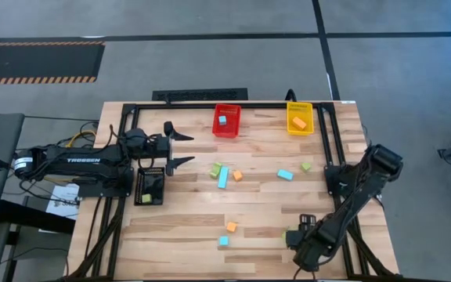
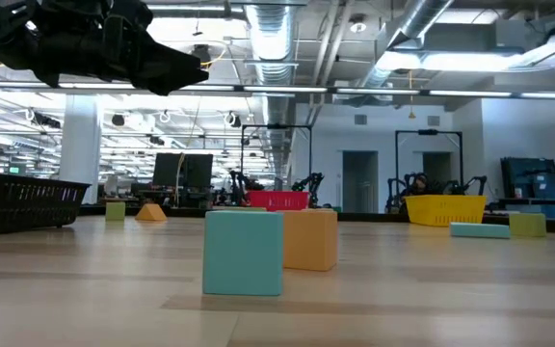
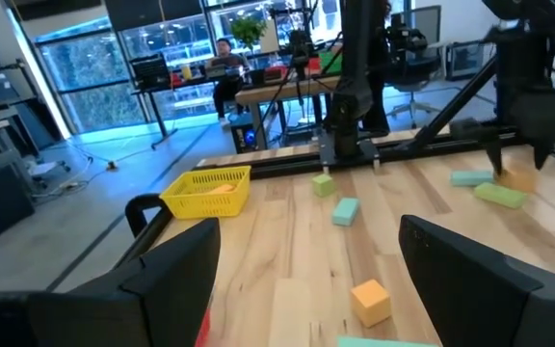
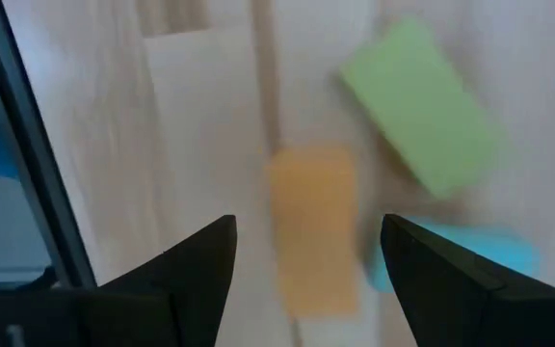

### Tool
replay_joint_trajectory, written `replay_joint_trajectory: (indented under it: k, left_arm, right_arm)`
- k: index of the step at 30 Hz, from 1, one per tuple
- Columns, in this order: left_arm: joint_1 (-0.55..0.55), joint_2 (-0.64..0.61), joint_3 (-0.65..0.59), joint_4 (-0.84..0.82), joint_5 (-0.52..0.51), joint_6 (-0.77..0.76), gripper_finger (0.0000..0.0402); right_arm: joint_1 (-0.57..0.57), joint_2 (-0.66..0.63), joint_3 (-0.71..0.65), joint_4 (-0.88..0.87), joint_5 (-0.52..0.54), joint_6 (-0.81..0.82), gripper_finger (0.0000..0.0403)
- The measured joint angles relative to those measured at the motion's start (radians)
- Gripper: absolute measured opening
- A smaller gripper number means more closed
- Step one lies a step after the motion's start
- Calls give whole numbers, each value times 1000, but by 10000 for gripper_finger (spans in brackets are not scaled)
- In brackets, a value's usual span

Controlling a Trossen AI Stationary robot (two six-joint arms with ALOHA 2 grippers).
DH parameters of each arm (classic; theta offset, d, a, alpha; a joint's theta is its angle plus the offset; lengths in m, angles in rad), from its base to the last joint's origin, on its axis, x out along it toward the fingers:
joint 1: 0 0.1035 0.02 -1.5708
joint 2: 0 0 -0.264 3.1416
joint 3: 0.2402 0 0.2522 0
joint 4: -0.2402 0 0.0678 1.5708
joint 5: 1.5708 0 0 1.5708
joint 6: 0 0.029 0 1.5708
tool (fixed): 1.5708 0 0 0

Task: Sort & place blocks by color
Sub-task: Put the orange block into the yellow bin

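The robot's right hand will next take the orange block by its long sides, so that the block can be sorted into the yellow bin (image 1: 300, 118).
Small light blue, orange and lime green blocks lie scattered on the wooden table. A green block (image 1: 216, 169), a light blue bar (image 1: 223, 177) and an orange cube (image 1: 237, 175) lie mid-table. An orange cube (image 1: 231, 226) and a light blue cube (image 1: 223, 241) lie nearer the front. My right gripper (image 4: 308, 226) hangs open at the table's near right, pointing down over an orange block (image 4: 311, 231). A green block (image 4: 417, 106) and a light blue block (image 4: 451, 255) lie beside that one. My left gripper (image 1: 180, 149) waits open and level above the table's left side.
A red bin (image 1: 226, 129) holding a light blue block and a yellow bin (image 1: 300, 110) holding an orange block stand at the far edge. A black bin (image 1: 150, 182) with a green block sits below my left arm. A black frame runs along the far and right sides.
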Motion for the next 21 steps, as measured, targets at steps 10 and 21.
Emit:
replay_joint_trajectory:
  k: [10, 21]
  left_arm:
    - [0, 0, 0, 6, -5, 14, 306]
    - [0, 0, 0, 22, -24, -15, 306]
  right_arm:
    - [3, 94, 5, 33, 8, -26, 258]
    - [-83, -156, -1, 2, 185, -76, 116]
